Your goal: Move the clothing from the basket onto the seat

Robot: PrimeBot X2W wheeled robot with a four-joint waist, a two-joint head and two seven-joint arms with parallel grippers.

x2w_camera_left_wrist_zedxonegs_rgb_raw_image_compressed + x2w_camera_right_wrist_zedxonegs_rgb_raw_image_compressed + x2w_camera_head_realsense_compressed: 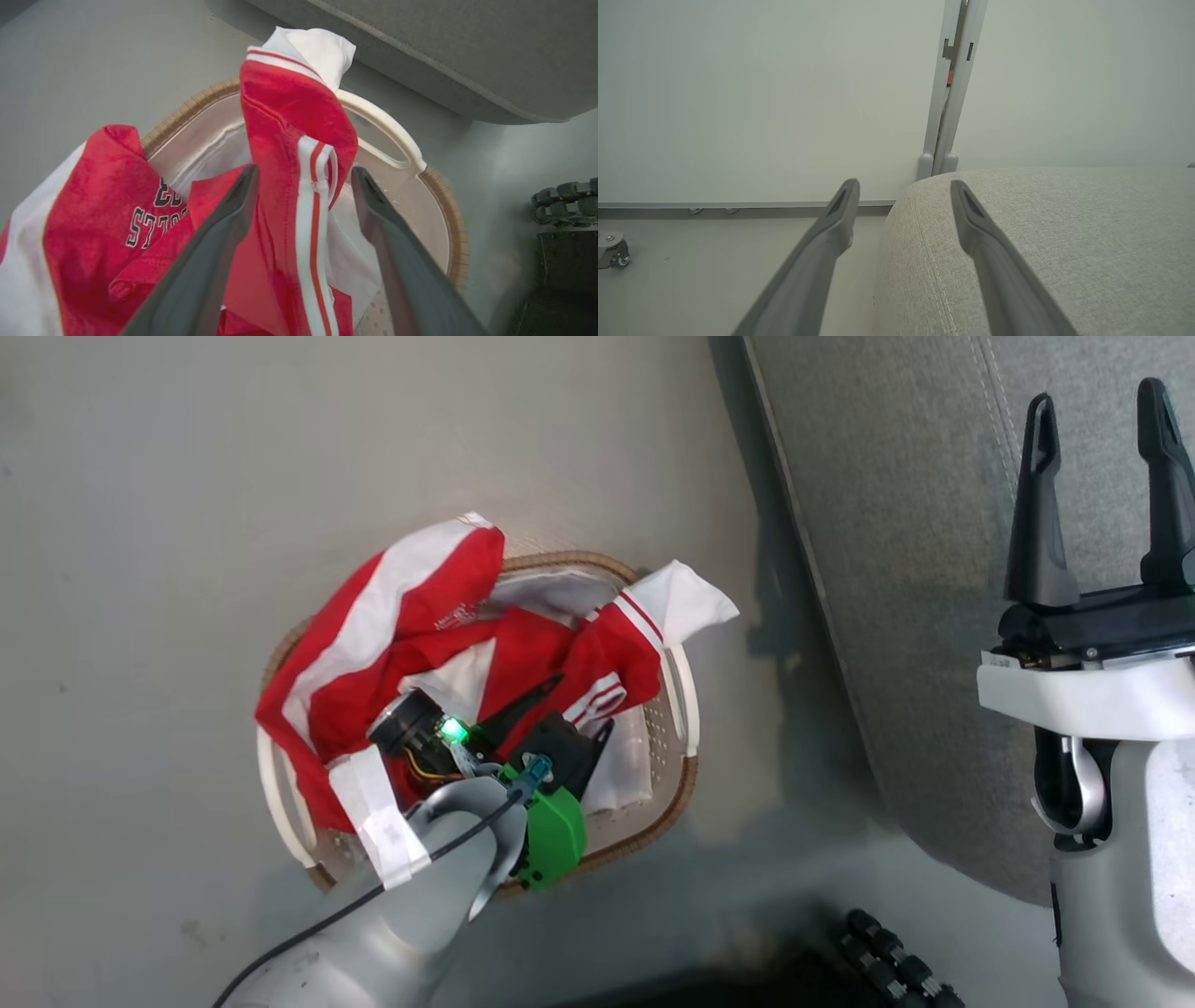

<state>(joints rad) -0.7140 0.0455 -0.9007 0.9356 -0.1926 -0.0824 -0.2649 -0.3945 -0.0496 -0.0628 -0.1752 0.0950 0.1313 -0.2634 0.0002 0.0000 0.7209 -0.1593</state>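
Next, my left gripper takes hold of the red clothing by the striped edge (315, 193), which sticks up in a fold while the rest lies slack (151, 246).
The round white basket (686, 709) with a brown woven rim stands on the grey floor, heaped with red clothing (392, 644) striped in white. My left gripper (574, 709) reaches down into it, open. In the left wrist view the two fingers straddle an upright red fold with white stripes (299, 154), and lettering shows on another red piece (154, 214); the basket rim (455, 224) curves behind. The grey seat (915, 551) lies to the right. My right gripper (1102, 476) hovers open over the seat (1064, 233), nothing between its fingers.
The white end of the red striped garment (691, 597) sticks out over the basket's rim. A black ribbed part of the robot base (887, 961) lies near the bottom edge. A white wall with a vertical post (952, 84) stands behind the seat, and a caster wheel (612, 249) at left.
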